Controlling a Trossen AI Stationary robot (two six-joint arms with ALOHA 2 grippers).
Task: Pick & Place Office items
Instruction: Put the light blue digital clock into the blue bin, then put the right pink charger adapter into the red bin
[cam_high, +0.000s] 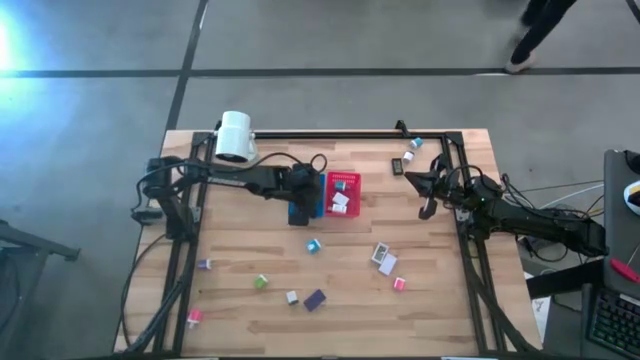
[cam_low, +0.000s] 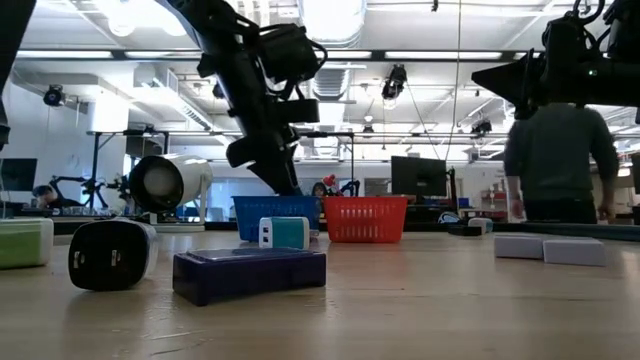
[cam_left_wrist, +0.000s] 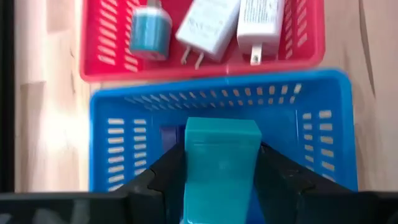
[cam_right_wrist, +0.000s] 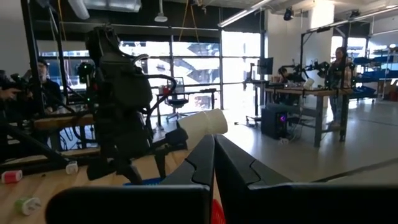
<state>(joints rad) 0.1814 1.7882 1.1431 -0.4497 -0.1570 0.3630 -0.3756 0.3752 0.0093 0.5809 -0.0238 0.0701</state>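
My left gripper is ready to open now: the teal block (cam_left_wrist: 222, 144) hangs inside the blue bin's rim in the left wrist view, so the block would drop in.
My left gripper (cam_left_wrist: 222, 163) (cam_high: 302, 206) reaches over the blue bin (cam_left_wrist: 124, 102) (cam_high: 297, 216) near the table's middle and is shut on a teal block (cam_left_wrist: 222, 144). The red bin (cam_left_wrist: 93, 62) (cam_high: 343, 182) stands against the blue bin's right side and holds a teal charger (cam_left_wrist: 150, 34) and two white chargers (cam_left_wrist: 208, 25). Other office items lie loose on the near half of the table, among them a teal piece (cam_high: 313, 245), a white block (cam_high: 381, 255) and a purple block (cam_high: 314, 299). My right gripper (cam_right_wrist: 214, 152) (cam_high: 427, 200) waits shut at the right, raised, holding nothing. My left gripper pinches the teal block by its two opposite side faces (cam_left_wrist: 191, 167) between its two fingers. The fingers come slanting down from the table's left. The block sits upright in the hold over the inside of the blue bin; I cannot tell whether it touches the bin's floor.
A white cylinder lamp (cam_high: 235, 136) stands at the far left corner. A few small pieces (cam_high: 410, 156) lie at the far right. In the low view, a dark purple block (cam_low: 250, 272) and a black-faced charger (cam_low: 110, 254) lie at the near edge. A person (cam_low: 560, 160) stands beyond the table.
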